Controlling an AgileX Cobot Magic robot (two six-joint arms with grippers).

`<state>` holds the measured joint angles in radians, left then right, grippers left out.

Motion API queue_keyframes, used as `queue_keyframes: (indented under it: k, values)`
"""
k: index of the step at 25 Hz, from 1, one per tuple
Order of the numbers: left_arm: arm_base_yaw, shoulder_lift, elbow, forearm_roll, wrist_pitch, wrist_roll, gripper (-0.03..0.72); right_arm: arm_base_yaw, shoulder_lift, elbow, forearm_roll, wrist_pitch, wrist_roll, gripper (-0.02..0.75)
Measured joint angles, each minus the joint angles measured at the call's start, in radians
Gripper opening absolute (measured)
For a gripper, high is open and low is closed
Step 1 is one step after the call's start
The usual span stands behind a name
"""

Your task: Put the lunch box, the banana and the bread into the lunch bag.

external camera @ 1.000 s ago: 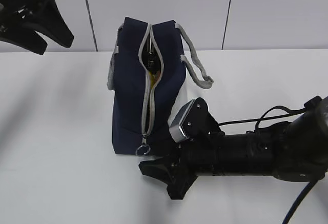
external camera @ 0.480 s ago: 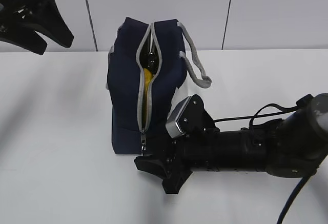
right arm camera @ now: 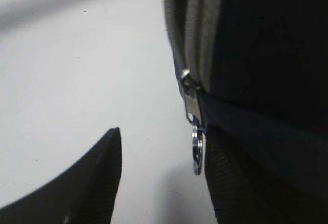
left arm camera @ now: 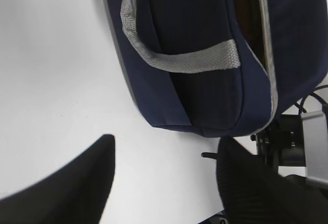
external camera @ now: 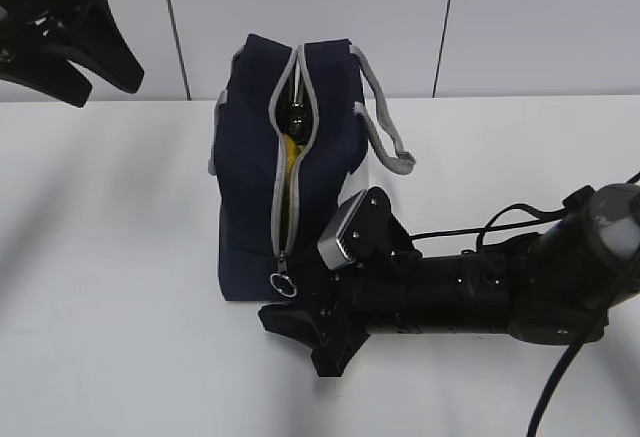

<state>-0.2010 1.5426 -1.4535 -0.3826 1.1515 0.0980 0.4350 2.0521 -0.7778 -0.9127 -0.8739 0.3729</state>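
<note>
My right gripper is to reach the metal ring pull and grab its free-hanging loop (external camera: 284,285), because the zipper slider (external camera: 283,260) sits close against the bag's cloth.
The navy lunch bag (external camera: 290,157) stands upright mid-table with its grey zipper partly open along the top and front. A strip of yellow, the banana (external camera: 287,153), shows through the gap. The lunch box and the bread are hidden. The ring pull (external camera: 285,284) hangs at the zipper's low end. My right gripper (external camera: 297,340) lies low on the table just below it, open. In the right wrist view the ring pull (right arm camera: 197,151) hangs beside the right finger (right arm camera: 241,183), with nothing held in the right gripper (right arm camera: 161,180). My left gripper (external camera: 85,52) is raised at the far left, open; the left gripper (left arm camera: 164,178) is empty.
The white table (external camera: 110,257) reaches back to a pale panelled wall. Grey strap handles (external camera: 385,132) hang off the bag's right side, and a handle (left arm camera: 179,60) lies across its side. The right arm's black body and cables (external camera: 500,287) lie across the front right.
My right gripper has slid a little left along the table near the bag's lower end. The bag's top swayed slightly. The left gripper has not moved.
</note>
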Motion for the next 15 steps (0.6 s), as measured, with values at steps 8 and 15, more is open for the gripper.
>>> queue_keyframes:
  k: [8,15]
  values:
    - [0.000,0.000,0.000,0.000,0.000,0.000,0.434,0.000,0.000,0.000,0.038,0.000,0.000,0.221]
    - [0.000,0.000,0.000,0.000,0.000,0.000,0.434,0.000,0.000,0.000,0.086,0.006,0.000,0.175]
